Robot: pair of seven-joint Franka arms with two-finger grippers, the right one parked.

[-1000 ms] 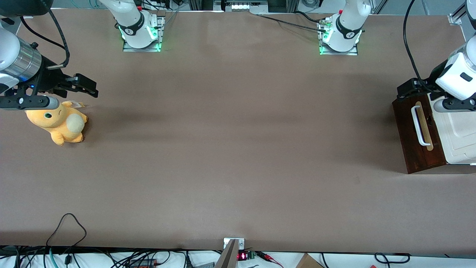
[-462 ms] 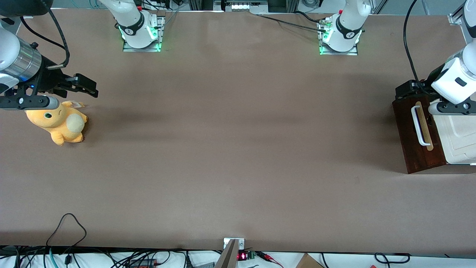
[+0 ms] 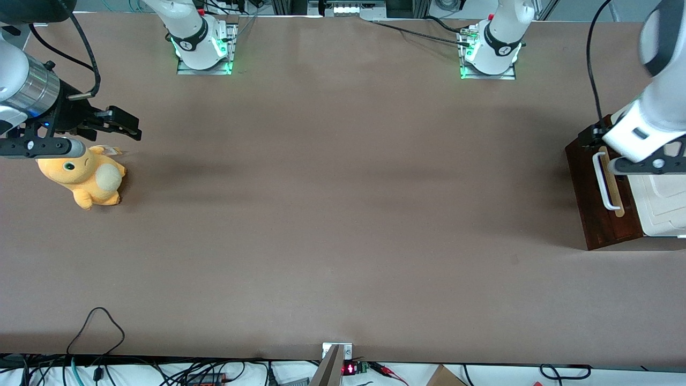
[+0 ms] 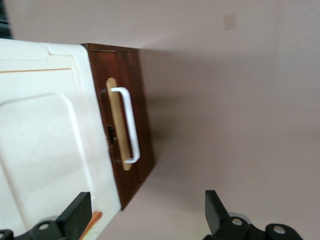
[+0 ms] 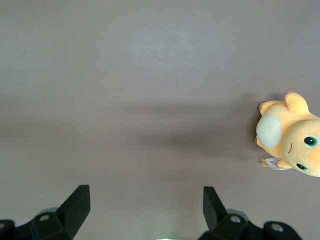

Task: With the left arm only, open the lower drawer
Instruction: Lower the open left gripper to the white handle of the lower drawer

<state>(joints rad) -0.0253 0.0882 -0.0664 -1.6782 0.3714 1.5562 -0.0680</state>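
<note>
My left gripper will next grab the lower drawer's front, its dark brown front, by the white bar handle, to pull the drawer open.
The lower drawer has a dark brown front with a white bar handle over a pale tan strip. It sits under the cream panelled cabinet top at the working arm's end of the table. No pale interior shows. The left arm's gripper hangs above the end of the handle that lies farther from the front camera. In the left wrist view the gripper is open, with nothing between its black fingers. That view also shows the handle, the drawer front and the cabinet top below the gripper.
An orange plush toy lies toward the parked arm's end of the table; the right wrist view shows the plush toy too. Two arm bases stand at the table edge farthest from the front camera. Cables run along the near edge.
The left arm's wrist has swung over the cabinet toward the drawer front, with the handle's end farther from the camera still in view. The drawer has not moved.
</note>
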